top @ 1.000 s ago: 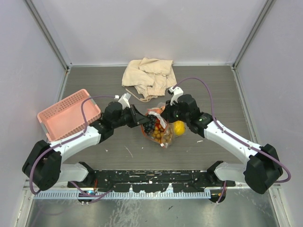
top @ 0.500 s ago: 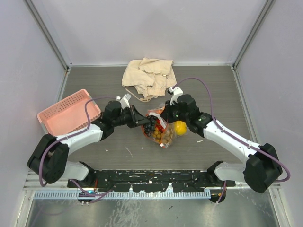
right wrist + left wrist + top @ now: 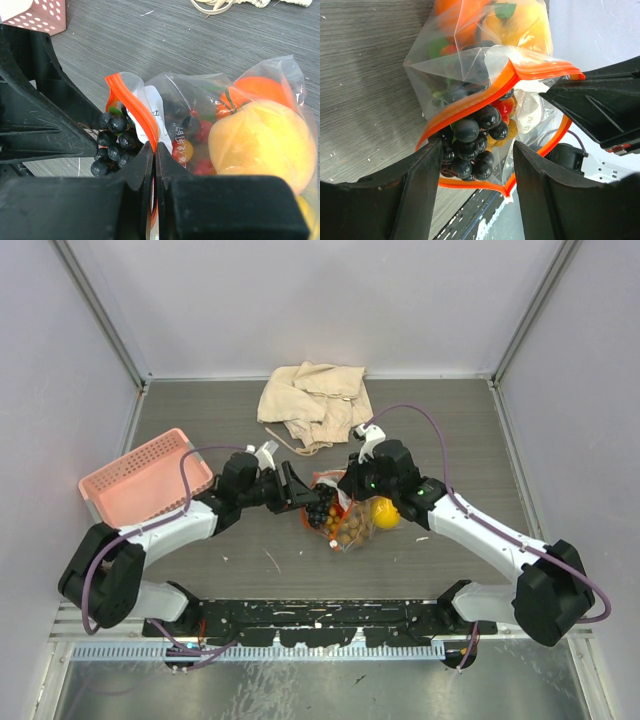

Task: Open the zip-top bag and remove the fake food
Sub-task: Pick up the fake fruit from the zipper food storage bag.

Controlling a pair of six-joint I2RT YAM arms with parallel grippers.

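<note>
The dark purple grapes need to come out of the bag, so my left gripper will next grab the dark purple grapes by the end bulging from the bag's opening [image 3: 319, 507] [image 3: 470, 155].
The zip-top bag [image 3: 347, 520] lies mid-table, clear with an orange-red zip strip [image 3: 485, 100], and its mouth gapes toward my left arm. Dark purple grapes [image 3: 470, 137] bulge out of that mouth, seen too from the right wrist as grapes [image 3: 112, 140]. My left gripper [image 3: 477, 150] is open, one finger on each side of the grape bunch and the lower zip edge. My right gripper [image 3: 155, 150] is shut on the zip strip [image 3: 132, 107] of the upper lip. Inside the bag sit a yellow lemon [image 3: 257, 140], an orange fruit [image 3: 260, 90] and small red and yellow pieces.
A pink mesh basket [image 3: 140, 480] stands at the left by my left arm. A crumpled beige cloth [image 3: 312, 405] lies at the back centre, its cord trailing toward the bag. Grey walls close in the table on three sides.
My left gripper's jaws have spread apart at the bag's mouth. The bag and lemon have shifted slightly. My right gripper keeps its pinch on the strip.
</note>
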